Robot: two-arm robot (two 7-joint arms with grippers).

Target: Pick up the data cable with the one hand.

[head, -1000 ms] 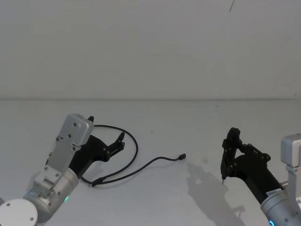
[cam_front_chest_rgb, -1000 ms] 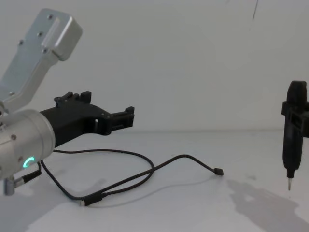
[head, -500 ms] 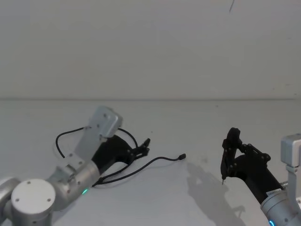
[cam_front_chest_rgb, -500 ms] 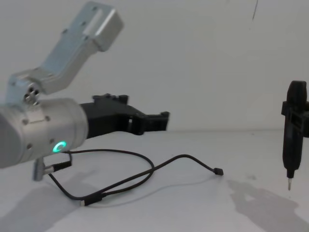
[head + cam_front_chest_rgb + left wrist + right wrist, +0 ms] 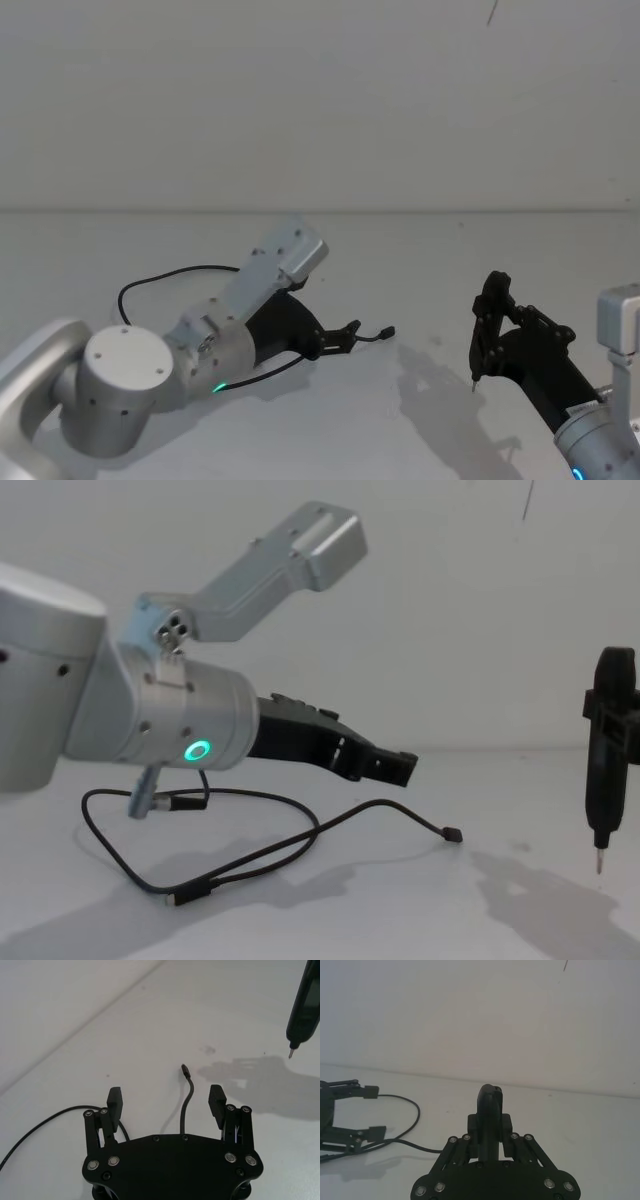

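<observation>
The cord arches up off the table just behind its plug, while its loop (image 5: pixel 255 793) lies slack. The left gripper should next pinch that raised arch (image 5: pixel 368 805).
The data cable (image 5: pixel 150 279) is a thin black cord lying in a loop on the white table, one small plug (image 5: pixel 388 331) pointing right. My left gripper (image 5: pixel 349 334), black with a silver wrist and green ring, hovers open just left of that plug. In the left wrist view the data cable (image 5: pixel 187 1101) runs between the spread fingers (image 5: pixel 114 1102) of the left gripper (image 5: pixel 165 1095), untouched, plug end (image 5: pixel 184 1067) ahead. From the chest, the left gripper (image 5: pixel 398 767) hangs above the data cable (image 5: pixel 300 832). My right gripper (image 5: pixel 495 318) stays at the right, shut on a black pen-like tool (image 5: pixel 490 1102).
The pen-like tool's metal tip (image 5: pixel 599 864) points down at the table on the right, casting a shadow beside it. The cable's other plug (image 5: pixel 190 894) lies near the front left. A plain white wall rises behind the table.
My left arm has swung right and forward over the cable loop, bringing the open gripper up to the cable's right end. The cable and right arm have not moved.
</observation>
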